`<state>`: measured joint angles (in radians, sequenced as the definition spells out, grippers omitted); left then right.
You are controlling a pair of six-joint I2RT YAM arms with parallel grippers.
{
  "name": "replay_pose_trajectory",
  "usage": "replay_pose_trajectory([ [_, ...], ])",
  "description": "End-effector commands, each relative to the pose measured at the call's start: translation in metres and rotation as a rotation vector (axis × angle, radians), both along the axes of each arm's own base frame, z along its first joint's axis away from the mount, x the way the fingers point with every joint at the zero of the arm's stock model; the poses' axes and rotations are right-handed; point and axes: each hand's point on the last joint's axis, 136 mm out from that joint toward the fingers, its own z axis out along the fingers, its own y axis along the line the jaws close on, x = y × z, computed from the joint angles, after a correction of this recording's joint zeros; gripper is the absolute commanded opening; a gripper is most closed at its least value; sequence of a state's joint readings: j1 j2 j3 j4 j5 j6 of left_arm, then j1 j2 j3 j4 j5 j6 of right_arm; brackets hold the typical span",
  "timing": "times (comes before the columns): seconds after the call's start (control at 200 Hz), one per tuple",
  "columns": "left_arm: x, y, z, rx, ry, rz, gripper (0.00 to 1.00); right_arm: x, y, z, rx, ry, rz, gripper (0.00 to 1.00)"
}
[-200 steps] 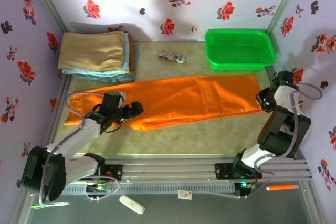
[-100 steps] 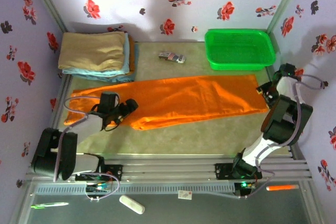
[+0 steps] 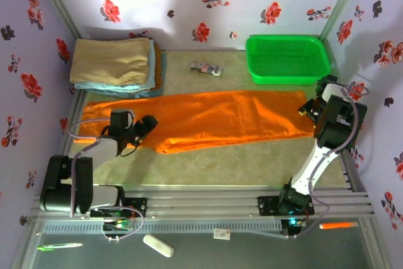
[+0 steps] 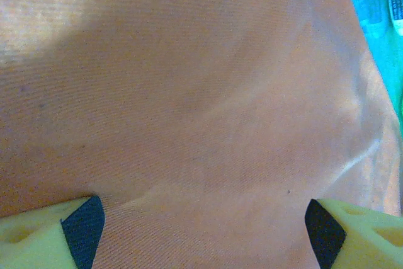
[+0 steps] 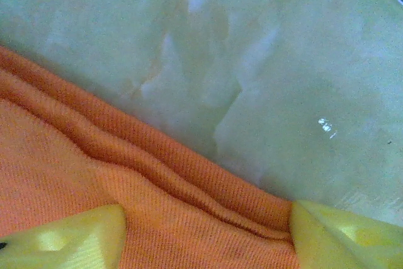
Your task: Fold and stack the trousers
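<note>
My right gripper's fingers are down against the cloth, its layered edge [image 3: 306,111] [image 5: 210,209] between them, so it is now time for my right gripper to close on the cloth.
The orange trousers [image 3: 227,118] lie flat and stretched across the table from left to right. My left gripper [image 3: 146,124] hovers low over their left part. In the left wrist view its fingers stand wide open [image 4: 201,231] with smooth orange cloth [image 4: 201,92] beneath and nothing pinched. My right gripper [image 3: 306,109] is at the trousers' right end. In the right wrist view it is open [image 5: 208,237], its yellow fingertips [image 5: 75,237] either side of the rumpled cloth edge [image 5: 94,174], which rests on the table [image 5: 252,48].
A stack of tan and light blue folded cloths [image 3: 113,61] sits at the back left. A green basket [image 3: 286,58] stands at the back right, close behind my right gripper. A small packet [image 3: 206,67] lies between them. Flowered walls enclose the table on three sides.
My right gripper has opened and let the trousers' right end go, and moved slightly towards the back. My left arm has drawn back, taking its open gripper leftwards over the cloth.
</note>
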<state>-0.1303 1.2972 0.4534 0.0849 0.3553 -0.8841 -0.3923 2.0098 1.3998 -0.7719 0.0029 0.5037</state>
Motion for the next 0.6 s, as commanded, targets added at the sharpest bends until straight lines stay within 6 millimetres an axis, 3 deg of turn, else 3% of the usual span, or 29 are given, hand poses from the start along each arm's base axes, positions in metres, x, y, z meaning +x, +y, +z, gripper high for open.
replay_pose_trajectory([
  [0.0, -0.028, 0.014, -0.013, 0.063, 0.114, 0.017, 0.88, -0.02, 0.011, -0.021, 0.052, 0.096, -0.003, 0.68],
  [0.055, -0.029, 0.014, -0.005, 0.064, 0.101, 0.015, 0.88, -0.018, 0.008, -0.016, 0.041, 0.075, -0.009, 0.68],
  [0.13, -0.031, 0.016, 0.003, 0.072, 0.094, 0.019, 0.88, -0.015, 0.01, -0.017, 0.093, 0.05, -0.029, 0.59],
  [0.26, -0.033, 0.017, 0.014, 0.077, 0.083, 0.02, 0.88, -0.014, 0.014, -0.023, 0.145, 0.023, -0.049, 0.27],
  [0.375, -0.036, 0.017, 0.027, 0.079, 0.074, 0.017, 0.88, -0.009, 0.009, -0.014, 0.153, -0.027, -0.079, 0.0],
  [0.595, -0.044, 0.021, 0.056, 0.111, 0.035, -0.005, 0.89, 0.004, 0.014, 0.042, 0.125, -0.207, -0.087, 0.0],
])
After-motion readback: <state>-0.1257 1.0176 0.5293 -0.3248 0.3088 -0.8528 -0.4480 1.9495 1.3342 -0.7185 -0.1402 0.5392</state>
